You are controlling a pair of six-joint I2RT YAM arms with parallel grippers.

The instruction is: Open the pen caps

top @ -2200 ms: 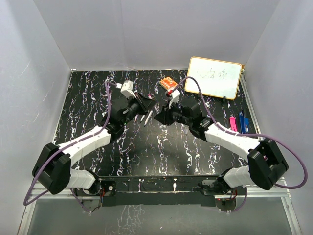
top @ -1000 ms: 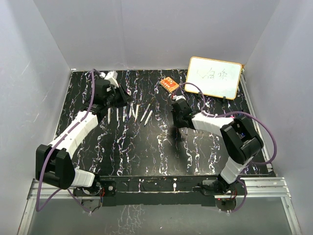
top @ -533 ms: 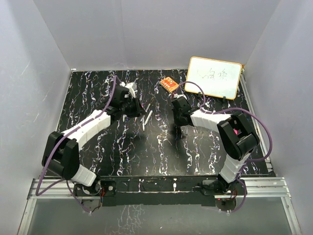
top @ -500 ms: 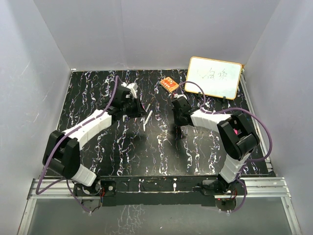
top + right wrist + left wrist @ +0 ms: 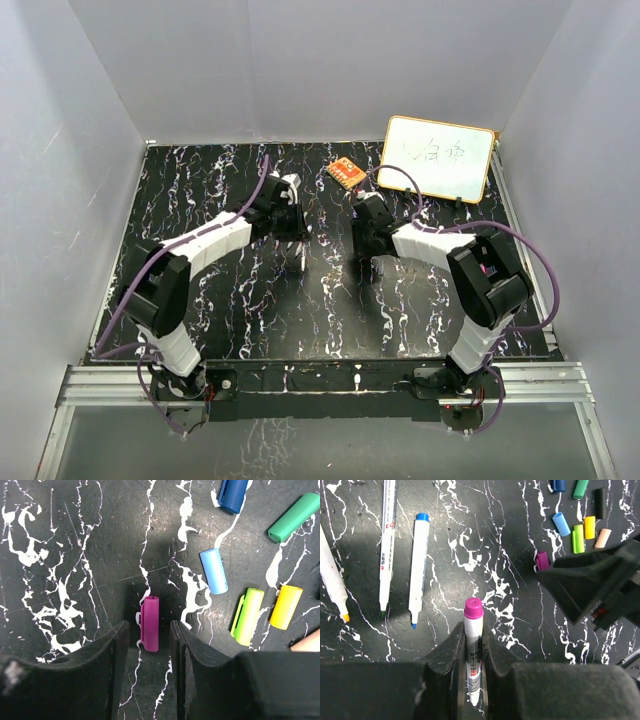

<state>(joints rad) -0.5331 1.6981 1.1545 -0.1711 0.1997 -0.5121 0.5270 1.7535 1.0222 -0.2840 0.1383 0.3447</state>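
The white marker [image 5: 473, 645] hangs short of the bare patch beside the purple cap. My left gripper should move the marker about 6 cm outward and about 6 cm down to that patch before letting it go.
My left gripper [image 5: 472, 630] is shut on a white marker [image 5: 473, 645] with a magenta end, held above the table; its bare tip shows between the fingers. In the top view it [image 5: 298, 240] is at table centre. My right gripper [image 5: 149, 627] is open, low over the table, its fingers either side of a purple cap [image 5: 150, 623] without touching it. Loose caps lie to its right: dark blue [image 5: 232, 494], green [image 5: 295, 517], light blue [image 5: 214, 571], lime [image 5: 247, 609], yellow [image 5: 286, 606]. The purple cap also shows in the left wrist view [image 5: 541, 560].
Three uncapped markers lie left of my left gripper: blue [image 5: 418, 565], green-tipped [image 5: 387, 545], yellow-tipped [image 5: 332, 585]. An orange spiral notebook [image 5: 346, 172] and a whiteboard [image 5: 440, 158] are at the back right. The two grippers are close together; the right one [image 5: 600, 580] shows in the left wrist view.
My left arm has come down over table centre, carrying the marker. The right gripper has come down to the caps.
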